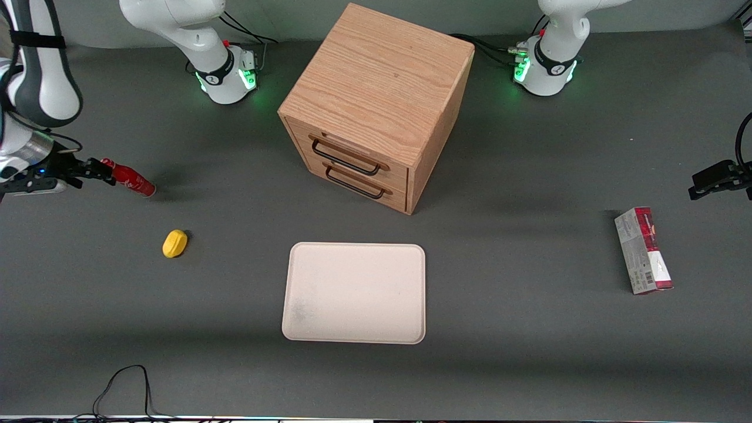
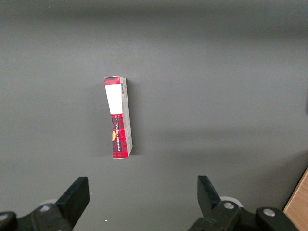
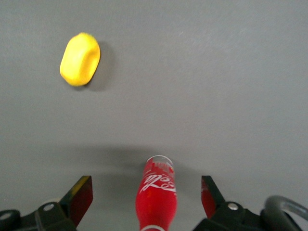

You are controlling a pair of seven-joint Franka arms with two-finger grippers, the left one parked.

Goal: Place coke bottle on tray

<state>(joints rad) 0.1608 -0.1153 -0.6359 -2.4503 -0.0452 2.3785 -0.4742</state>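
My right gripper grabs the coke bottle's red body (image 1: 127, 176) next, to set the bottle on the tray (image 1: 354, 292).
The coke bottle (image 1: 129, 179) is a small slim red bottle toward the working arm's end of the table, with its cap end pointing at my gripper. My right gripper (image 1: 97, 170) is open. In the right wrist view the bottle (image 3: 156, 192) sits between the two fingers (image 3: 81, 196) with a clear gap on each side, and its cap is hidden. The pale cream-pink tray (image 1: 354, 292) lies flat, empty, near the middle of the table, nearer the front camera than the wooden drawer unit.
A small yellow object (image 1: 174, 243) lies between the bottle and the tray, nearer the front camera than the bottle; it also shows in the right wrist view (image 3: 80, 58). A wooden two-drawer cabinet (image 1: 376, 100) stands mid-table. A red-and-grey carton (image 1: 643, 251) lies toward the parked arm's end.
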